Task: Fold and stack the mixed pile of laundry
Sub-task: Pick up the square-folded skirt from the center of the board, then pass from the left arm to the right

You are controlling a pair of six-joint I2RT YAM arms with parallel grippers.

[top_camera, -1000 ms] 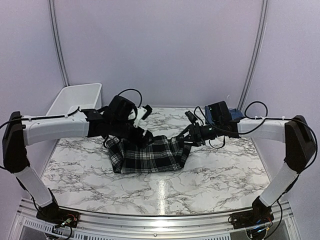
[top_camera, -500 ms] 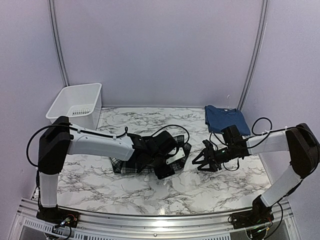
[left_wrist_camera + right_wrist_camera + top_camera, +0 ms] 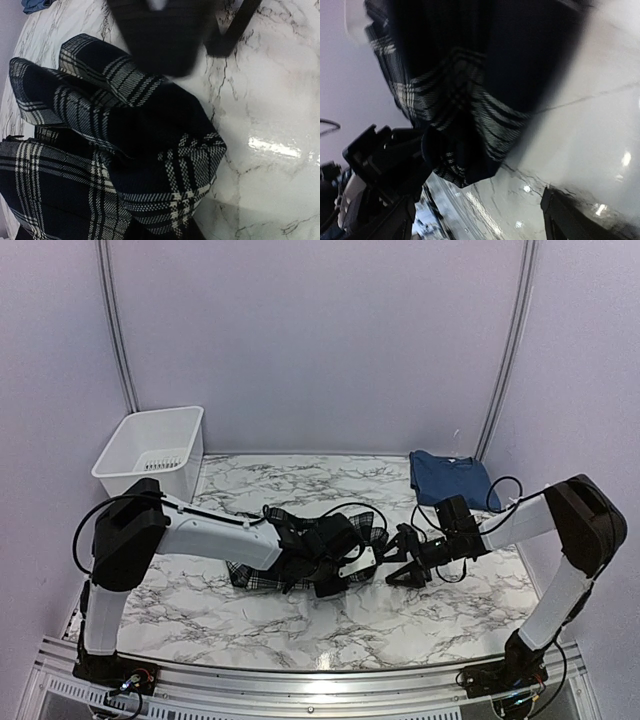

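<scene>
My right gripper is to grab the plaid garment next, by the corner at my left gripper. The garment's body then stays free to stack on the navy t-shirt.
The black-and-white plaid garment (image 3: 290,555) lies bunched in the middle of the marble table (image 3: 200,605). My left gripper (image 3: 345,575) reaches across it to its right front corner. In the left wrist view the plaid (image 3: 100,165) fills the lower left, and its corner runs down into my jaws, hiding the fingers. My right gripper (image 3: 397,562) stands open just right of that corner with nothing between its fingers (image 3: 565,215). The plaid corner (image 3: 465,160) hangs just ahead of it. The navy t-shirt (image 3: 450,478) lies flat at the back right.
A white plastic bin (image 3: 150,450) stands at the back left corner. Both forearms and their cables cross low over the table's middle. The blurred dark body of the right gripper (image 3: 165,35) fills the top of the left wrist view.
My left arm swung from the garment's back left across to its right front and closed its jaws. The plaid stayed bunched. My right gripper drew back rightward and opened wider.
</scene>
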